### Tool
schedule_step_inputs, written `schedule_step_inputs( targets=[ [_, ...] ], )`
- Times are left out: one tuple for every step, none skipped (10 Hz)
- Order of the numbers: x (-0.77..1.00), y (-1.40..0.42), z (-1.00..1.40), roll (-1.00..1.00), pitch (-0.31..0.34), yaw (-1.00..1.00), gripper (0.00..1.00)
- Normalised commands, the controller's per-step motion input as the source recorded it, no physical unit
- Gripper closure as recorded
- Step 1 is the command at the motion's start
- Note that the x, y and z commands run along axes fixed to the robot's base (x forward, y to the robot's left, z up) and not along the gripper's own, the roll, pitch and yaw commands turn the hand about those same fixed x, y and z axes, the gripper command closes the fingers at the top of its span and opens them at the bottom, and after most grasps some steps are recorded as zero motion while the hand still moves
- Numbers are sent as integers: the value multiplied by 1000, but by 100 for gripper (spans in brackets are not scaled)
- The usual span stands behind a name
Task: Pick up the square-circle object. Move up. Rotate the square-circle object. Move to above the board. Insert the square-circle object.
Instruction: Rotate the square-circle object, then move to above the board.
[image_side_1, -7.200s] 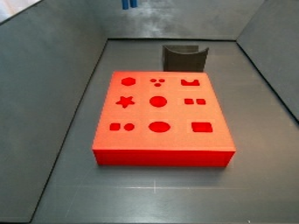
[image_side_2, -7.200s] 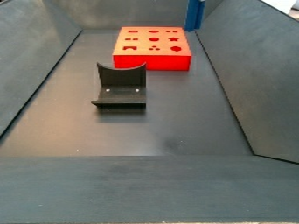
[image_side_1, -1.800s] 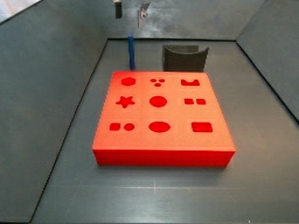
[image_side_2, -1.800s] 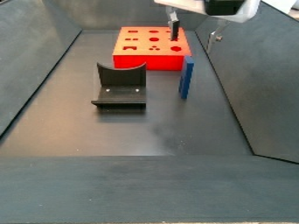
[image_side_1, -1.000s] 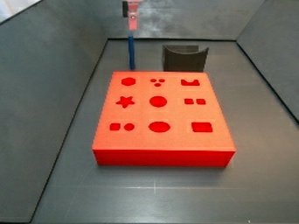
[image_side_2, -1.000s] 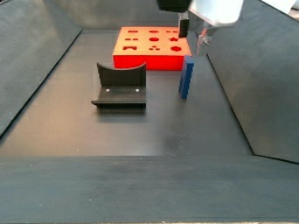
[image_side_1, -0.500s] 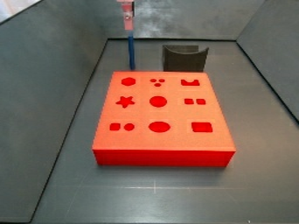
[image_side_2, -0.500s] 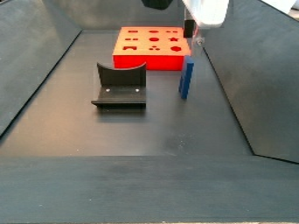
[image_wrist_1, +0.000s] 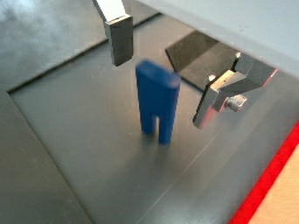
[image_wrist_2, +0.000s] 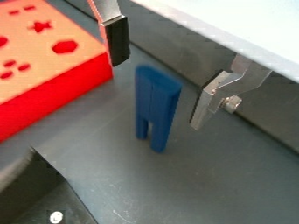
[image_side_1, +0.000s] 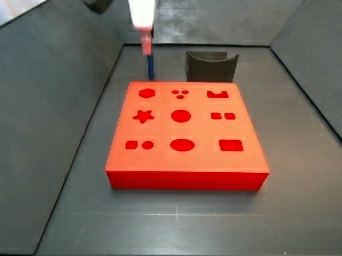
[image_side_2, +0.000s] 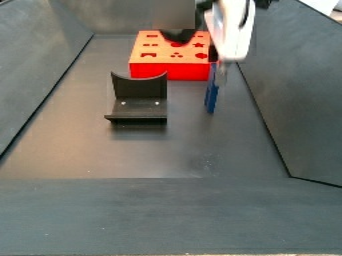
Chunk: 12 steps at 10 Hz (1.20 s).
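My gripper takes hold of the square-circle object by its broad top (image_wrist_1: 159, 77) next, so its pronged end stays free to enter the board.
The square-circle object (image_wrist_1: 156, 101) is a slim blue peg standing upright on the dark floor beside the board (image_wrist_2: 41, 61), a flat red block with shaped holes. My gripper (image_wrist_1: 163, 74) is open, with one finger (image_wrist_1: 119, 39) on each side of the peg's top and a gap on both sides. Another wrist view shows the same: peg (image_wrist_2: 156, 107) between the spread fingers of the gripper (image_wrist_2: 162, 74). In both side views the gripper (image_side_1: 147, 45) (image_side_2: 218, 62) hangs over the peg (image_side_1: 151, 62) (image_side_2: 213, 90), next to the board (image_side_1: 183, 125) (image_side_2: 171, 52).
The fixture (image_side_2: 136, 100) stands on the floor off the same end of the board as the peg; it also shows in a side view (image_side_1: 210, 66) and a wrist view (image_wrist_2: 47, 192). Sloping grey walls (image_side_1: 67, 110) enclose the floor.
The open gripper has come down over the blue peg standing on the floor, so its fingers now flank the peg's top. The board has not moved.
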Motion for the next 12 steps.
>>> schedule_step_inputs(
  targets=[
    [24,8,-522,-15,-35,-53,0],
    [29,8,-372,-19,-34,-51,0],
    [34,8,-182,-25,-28,-47,0],
    [0,0,0,-29,-19,-45,100],
    [349,-138,1000,388,-263,164,100],
    [333,-140,1000,386,-229,165,100],
    [305,-136,1000,382,-169,144,100],
    [265,-124,1000,331,-29,86,100],
    [256,-120,1000,289,15,66,100],
    [234,-108,1000,205,70,42,100],
    [223,-104,1000,173,78,35,100],
    [174,-83,951,140,81,32,100]
  ],
)
